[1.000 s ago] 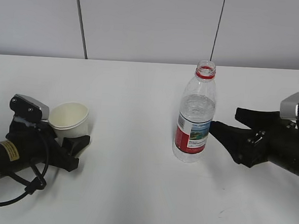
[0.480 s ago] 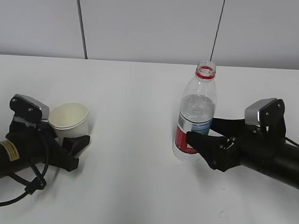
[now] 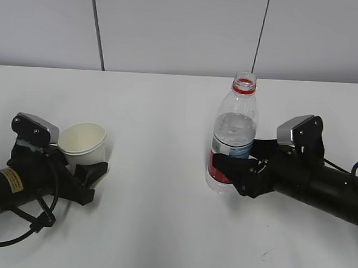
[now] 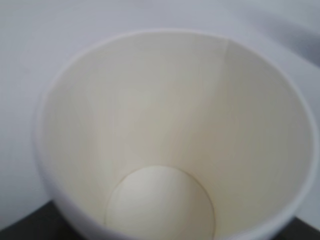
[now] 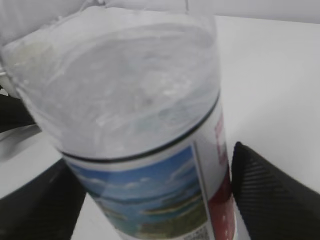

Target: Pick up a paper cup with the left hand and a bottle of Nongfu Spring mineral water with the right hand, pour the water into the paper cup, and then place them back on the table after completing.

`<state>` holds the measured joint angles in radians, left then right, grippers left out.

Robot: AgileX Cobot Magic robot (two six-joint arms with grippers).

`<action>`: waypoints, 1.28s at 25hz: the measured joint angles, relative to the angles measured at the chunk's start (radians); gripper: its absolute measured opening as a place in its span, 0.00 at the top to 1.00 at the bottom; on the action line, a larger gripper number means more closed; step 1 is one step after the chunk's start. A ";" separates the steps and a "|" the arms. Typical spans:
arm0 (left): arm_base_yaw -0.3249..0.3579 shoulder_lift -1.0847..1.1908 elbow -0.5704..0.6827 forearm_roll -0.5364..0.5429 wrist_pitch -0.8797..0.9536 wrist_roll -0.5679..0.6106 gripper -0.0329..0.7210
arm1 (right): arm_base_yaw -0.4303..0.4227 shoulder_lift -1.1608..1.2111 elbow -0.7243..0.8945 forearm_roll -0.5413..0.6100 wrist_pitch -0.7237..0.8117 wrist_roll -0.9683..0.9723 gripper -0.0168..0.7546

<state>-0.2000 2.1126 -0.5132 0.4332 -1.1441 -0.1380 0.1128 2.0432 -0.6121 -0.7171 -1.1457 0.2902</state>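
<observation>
My right gripper takes hold of the uncapped water bottle by its straight-sided label (image 3: 229, 154) next, since the shoulder (image 3: 238, 106) slopes in toward the bottle's open top.
The white paper cup (image 3: 84, 141) stands on the table (image 3: 156, 102) at the left, open and empty. My left gripper (image 3: 86, 157) is shut on its lower half; the near finger (image 3: 95, 169) shows and the far one is hidden. In the left wrist view the cup (image 4: 170, 130) fills the frame. The uncapped Nongfu Spring bottle (image 3: 233, 137) stands upright right of centre, with water (image 3: 235, 126) up to its shoulder. My right gripper (image 3: 231, 161) is open and straddles the label (image 5: 160, 195). Its fingers (image 5: 265, 192) lie close against both sides.
A grey panelled wall (image 3: 185, 31) runs along the table's far edge. A black cable (image 3: 21, 221) loops beside the left arm near the front edge. White tabletop lies between the cup and the bottle.
My right arm has slid left until its fingers reach around the bottle's label. The bottle shifted very slightly left. The left arm and cup have not moved.
</observation>
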 joint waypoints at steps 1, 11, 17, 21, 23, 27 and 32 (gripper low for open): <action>0.000 0.000 0.000 0.000 0.000 0.000 0.38 | 0.003 0.002 -0.005 0.001 0.000 0.000 0.11; 0.000 0.000 0.000 -0.001 0.000 0.000 0.38 | 0.004 0.028 -0.037 0.002 -0.002 0.000 0.11; 0.000 0.000 0.000 -0.001 0.000 0.000 0.38 | 0.004 0.028 -0.042 0.005 -0.002 0.000 0.21; 0.000 0.000 0.000 -0.001 0.000 0.000 0.38 | 0.004 0.028 -0.042 0.008 -0.002 0.000 0.32; 0.000 0.000 0.000 -0.001 0.000 0.000 0.38 | 0.004 0.028 -0.042 0.008 -0.002 0.000 0.36; 0.000 0.000 0.000 -0.001 0.000 0.000 0.38 | 0.004 0.028 -0.042 0.008 -0.002 0.000 0.42; 0.000 0.000 0.000 0.000 0.000 0.000 0.38 | 0.004 0.028 -0.042 0.008 -0.002 0.000 0.43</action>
<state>-0.2000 2.1126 -0.5132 0.4334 -1.1441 -0.1380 0.1172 2.0714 -0.6544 -0.7088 -1.1480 0.2902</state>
